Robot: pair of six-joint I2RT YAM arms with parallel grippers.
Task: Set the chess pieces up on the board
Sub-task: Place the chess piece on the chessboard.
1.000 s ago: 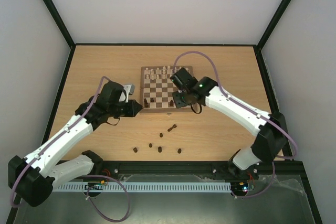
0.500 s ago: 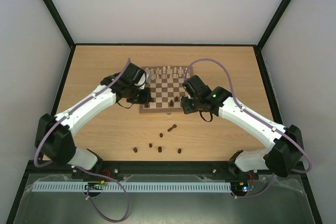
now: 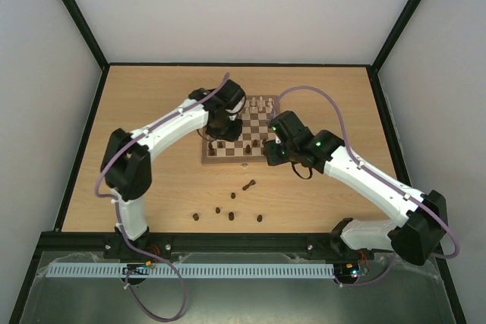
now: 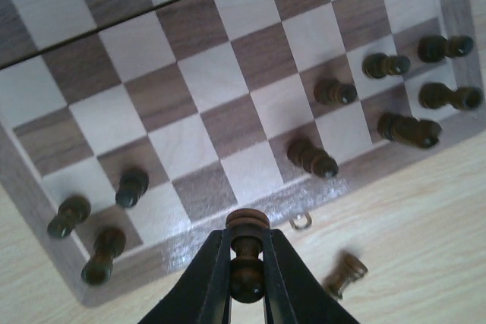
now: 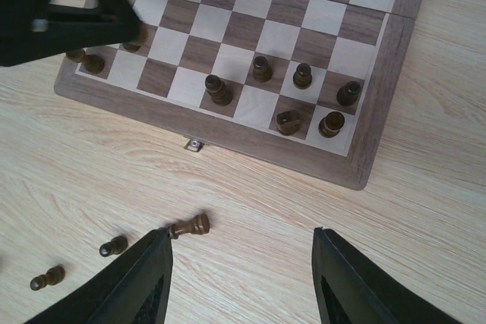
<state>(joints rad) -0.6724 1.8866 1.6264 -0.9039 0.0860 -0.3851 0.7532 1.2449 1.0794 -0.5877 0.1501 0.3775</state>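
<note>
The pawn is still high above the board's squares and would fall short if the robot's left gripper opened now. The gripper should lower about 7 cm and move about 2 cm outward first, then let go of the pawn.
My left gripper (image 4: 247, 240) is shut on a dark brown pawn (image 4: 247, 263), gripped at its neck with its base pointing at the board. It hangs high above the near squares of the board (image 4: 175, 240). In the top view it is over the board's left side (image 3: 225, 117). Three dark chess pieces (image 4: 130, 187) stand at the near left corner and several more (image 5: 262, 68) stand on the near right squares. My right gripper (image 5: 241, 237) is open and empty above the bare table in front of the board (image 5: 380, 111). A fallen dark piece (image 5: 190, 226) lies by its left finger.
Several loose dark pieces (image 3: 230, 216) are scattered on the table between the board and the arm bases. One (image 3: 249, 184) lies on its side. Cream-white pieces (image 3: 258, 102) line the far rows. A small metal clasp (image 5: 195, 143) juts from the board's front edge.
The left arm has swung from the table left of the board to over its left side. The right gripper has drawn back from the board towards its near right corner.
</note>
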